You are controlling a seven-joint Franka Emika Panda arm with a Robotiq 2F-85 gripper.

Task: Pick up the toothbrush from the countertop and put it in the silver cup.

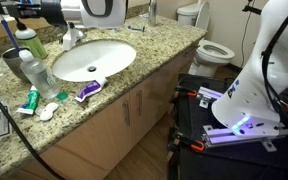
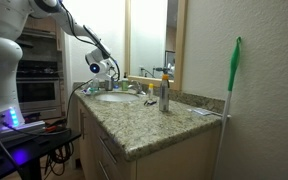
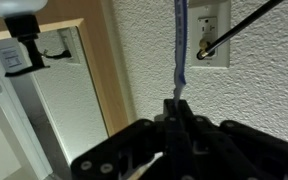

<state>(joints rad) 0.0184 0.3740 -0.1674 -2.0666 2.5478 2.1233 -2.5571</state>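
Note:
The toothbrush's lower end reaches the silver cup's opening and the toothbrush would drop inside if released, so my gripper opens now.
My gripper point(image 3: 177, 105) is shut on the blue toothbrush point(image 3: 181, 40), which sticks out past the fingertips toward the textured wall. In an exterior view the gripper point(image 1: 14, 10) is high over the far left end of the countertop, and the toothbrush point(image 1: 6, 32) hangs from it. The silver cup point(image 1: 11, 62) stands on the counter below it, left of the sink point(image 1: 94, 60). The toothbrush's lower end is at the cup's mouth. In an exterior view the gripper point(image 2: 102, 70) is at the counter's far end. The cup is not in the wrist view.
A green bottle with a black pump top point(image 1: 28, 42) and a clear bottle point(image 1: 34, 72) stand beside the cup. A purple-and-white tube point(image 1: 89, 90) lies at the sink's front. The faucet point(image 1: 72, 38) is behind the sink. A wall outlet point(image 3: 212, 32) with a cable is ahead.

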